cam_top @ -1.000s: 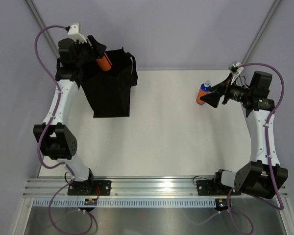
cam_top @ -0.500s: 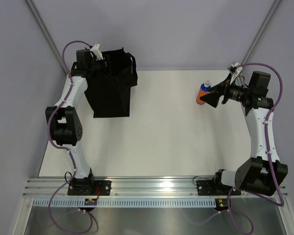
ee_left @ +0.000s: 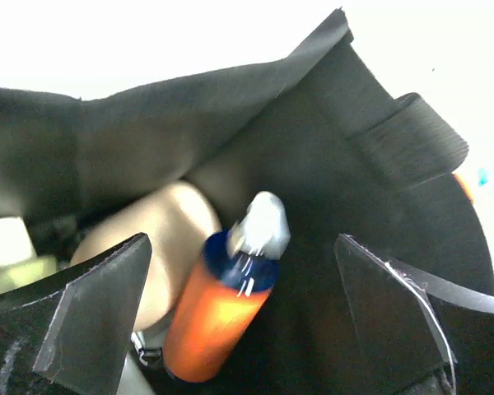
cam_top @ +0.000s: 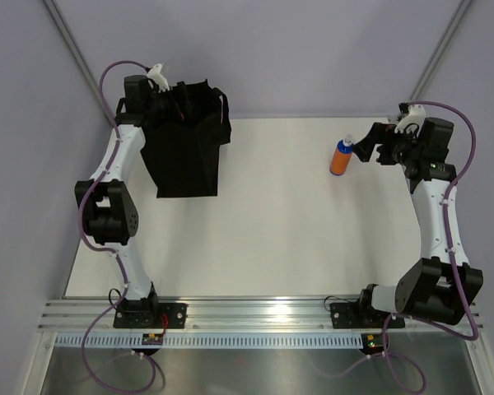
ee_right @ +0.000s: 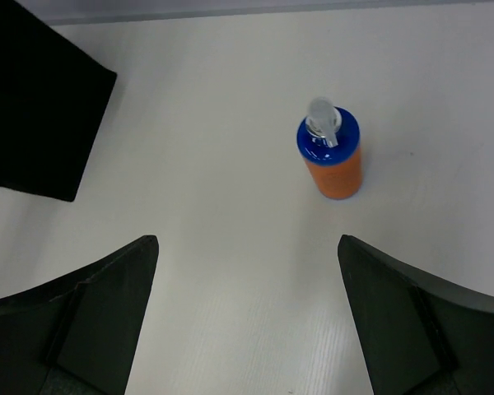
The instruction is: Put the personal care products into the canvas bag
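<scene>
Next, my right gripper takes the orange bottle by its body (cam_top: 341, 157) beside the blue top, so its base stays free to enter the canvas bag (cam_top: 185, 152).
The black canvas bag (cam_top: 185, 152) stands upright at the table's far left. My left gripper (cam_top: 166, 105) hangs over its open mouth. In the left wrist view the left gripper (ee_left: 243, 317) is open. An orange bottle with a blue top (ee_left: 218, 317) lies loose between the fingers, touching neither, inside the bag (ee_left: 346, 156) against a beige bottle (ee_left: 169, 234). A second orange bottle with a blue top (cam_top: 340, 156) stands on the table at the right. My right gripper (cam_top: 367, 148) is open just right of it. From the right wrist, this bottle (ee_right: 333, 156) sits ahead of the open right gripper (ee_right: 247, 321).
A pale cream object (ee_left: 8, 247) shows at the bag's left inner side. The bag's corner (ee_right: 33, 115) appears at the upper left of the right wrist view. The white table (cam_top: 272, 222) runs between bag and bottle, with grey walls behind.
My left gripper reached over the bag's mouth and opened, letting the orange bottle go inside. My right gripper drew back slightly from the standing orange bottle.
</scene>
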Robot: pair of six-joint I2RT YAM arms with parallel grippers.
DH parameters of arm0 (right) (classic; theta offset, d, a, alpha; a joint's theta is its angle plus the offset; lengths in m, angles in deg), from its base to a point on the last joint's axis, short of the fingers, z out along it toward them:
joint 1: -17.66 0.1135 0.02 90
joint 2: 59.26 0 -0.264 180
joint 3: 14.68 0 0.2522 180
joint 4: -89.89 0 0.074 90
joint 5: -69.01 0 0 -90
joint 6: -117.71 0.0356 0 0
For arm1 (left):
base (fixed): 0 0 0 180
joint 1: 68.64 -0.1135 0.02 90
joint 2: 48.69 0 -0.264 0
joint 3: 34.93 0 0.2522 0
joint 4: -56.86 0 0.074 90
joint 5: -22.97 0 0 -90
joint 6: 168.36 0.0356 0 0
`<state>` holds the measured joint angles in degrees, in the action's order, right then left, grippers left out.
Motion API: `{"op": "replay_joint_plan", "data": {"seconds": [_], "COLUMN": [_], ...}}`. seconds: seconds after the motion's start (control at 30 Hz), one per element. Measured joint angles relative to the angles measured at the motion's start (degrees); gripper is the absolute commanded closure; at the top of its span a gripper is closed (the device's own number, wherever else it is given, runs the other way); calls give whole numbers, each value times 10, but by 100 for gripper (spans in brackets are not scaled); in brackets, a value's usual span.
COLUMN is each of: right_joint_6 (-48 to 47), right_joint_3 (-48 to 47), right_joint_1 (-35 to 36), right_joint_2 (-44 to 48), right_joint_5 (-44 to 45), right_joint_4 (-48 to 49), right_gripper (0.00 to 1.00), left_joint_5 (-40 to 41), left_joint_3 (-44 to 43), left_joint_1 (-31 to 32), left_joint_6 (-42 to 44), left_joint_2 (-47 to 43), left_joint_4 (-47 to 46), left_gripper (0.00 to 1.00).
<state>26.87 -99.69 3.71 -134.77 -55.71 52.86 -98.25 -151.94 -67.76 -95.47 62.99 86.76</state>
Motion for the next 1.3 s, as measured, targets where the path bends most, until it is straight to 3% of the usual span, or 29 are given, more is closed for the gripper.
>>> {"op": "replay_joint_plan", "data": {"seconds": [0.23,0.47,0.7,0.93,1.17,1.27,1.3], "right_joint_6": [49,43,27,21,19,18,17], "right_joint_3": [2,-37,-121,-191,-209,-214,-214], "right_joint_1": [8,65,92,110,112,113,113], "right_joint_2": [-55,-179,-271,-348,-387,-391,-391], "right_joint_5": [93,173,233,253,250,246,246], "right_joint_4": [4,-11,-15,-14,-17,-16,-16], "right_gripper": [1,0,1,2,21,39,53], "left_joint_5": [25,86,68,11,-23,-32,-32], "left_joint_3": [-13,28,284,551,679,692,692], "left_joint_1": [0,18,39,39,39,39,39], "left_joint_6": [-28,-19,-37,-54,-39,-27,-24], "left_joint_2": [-71,-255,-541,-719,-832,-886,-897], "left_joint_4": [-12,-34,-143,-177,-87,-50,-44], "left_gripper": [1,1,1,1,1,1,1]}}
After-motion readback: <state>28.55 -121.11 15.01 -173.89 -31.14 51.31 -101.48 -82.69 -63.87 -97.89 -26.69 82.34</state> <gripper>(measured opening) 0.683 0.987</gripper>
